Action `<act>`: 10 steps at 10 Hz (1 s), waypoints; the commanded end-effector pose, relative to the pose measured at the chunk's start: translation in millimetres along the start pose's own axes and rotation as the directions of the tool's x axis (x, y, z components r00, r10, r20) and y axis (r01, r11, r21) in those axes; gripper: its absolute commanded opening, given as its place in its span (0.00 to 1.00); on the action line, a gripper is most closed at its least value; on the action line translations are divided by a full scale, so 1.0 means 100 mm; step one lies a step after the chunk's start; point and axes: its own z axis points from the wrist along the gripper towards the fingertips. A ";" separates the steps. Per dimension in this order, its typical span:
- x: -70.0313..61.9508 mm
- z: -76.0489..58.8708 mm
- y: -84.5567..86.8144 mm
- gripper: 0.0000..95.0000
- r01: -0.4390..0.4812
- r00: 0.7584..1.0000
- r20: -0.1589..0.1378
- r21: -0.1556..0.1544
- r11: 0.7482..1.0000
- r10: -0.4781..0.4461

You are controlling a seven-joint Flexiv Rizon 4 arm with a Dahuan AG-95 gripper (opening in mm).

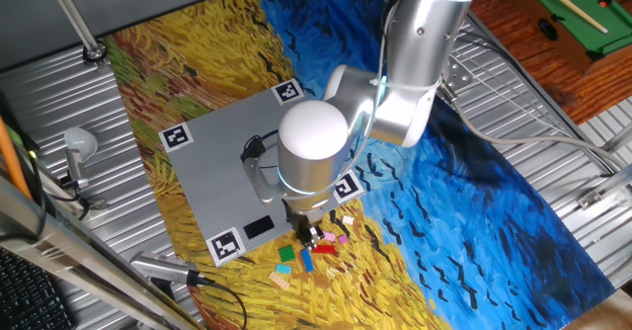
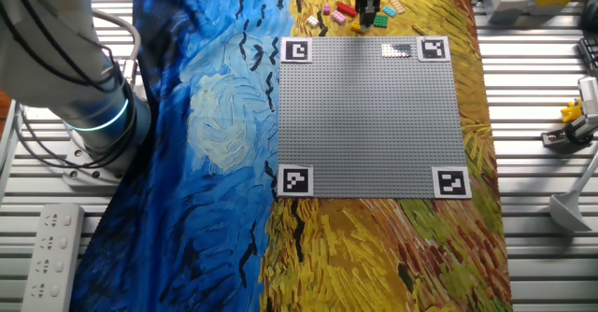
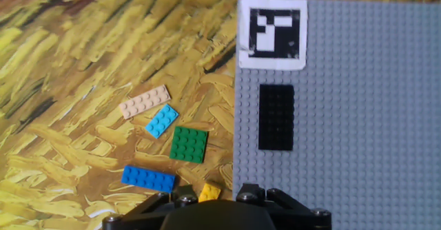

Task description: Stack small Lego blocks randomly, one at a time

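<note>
My gripper will grab the small yellow Lego block by its sides next. Its studs stay free that way, so I can stack the block.
The small Lego blocks lie on the painted cloth beside the grey baseplate [image 3: 358,120]. The hand view shows a tan plate [image 3: 145,101], a light blue brick [image 3: 162,121], a green square plate [image 3: 189,144], a blue plate [image 3: 149,179] and a yellow brick [image 3: 209,191]. My gripper [image 3: 215,198] hangs low over this cluster, open. The yellow brick shows between its two black fingers, and I cannot tell whether they touch it. From one fixed view the gripper [image 1: 310,235] stands among green [image 1: 285,254], blue [image 1: 307,261] and red [image 1: 324,249] blocks. My gripper [image 2: 367,15] also appears in the other fixed view.
A black plate [image 3: 276,117] sits pressed on the baseplate below a black-and-white marker tag [image 3: 272,34]. More tags mark the plate's other corners [image 2: 296,180]. Metal ribbed table edges, cables and a power strip [image 2: 51,256] surround the cloth.
</note>
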 end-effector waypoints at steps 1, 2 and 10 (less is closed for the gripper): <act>0.01 -0.01 0.00 0.20 -0.001 1.000 -0.008 -0.006 1.000 0.001; 0.01 -0.01 0.00 0.20 -0.005 1.000 -0.007 -0.009 1.000 0.005; 0.05 0.11 -0.03 0.20 -0.130 0.992 0.002 -0.012 0.991 0.130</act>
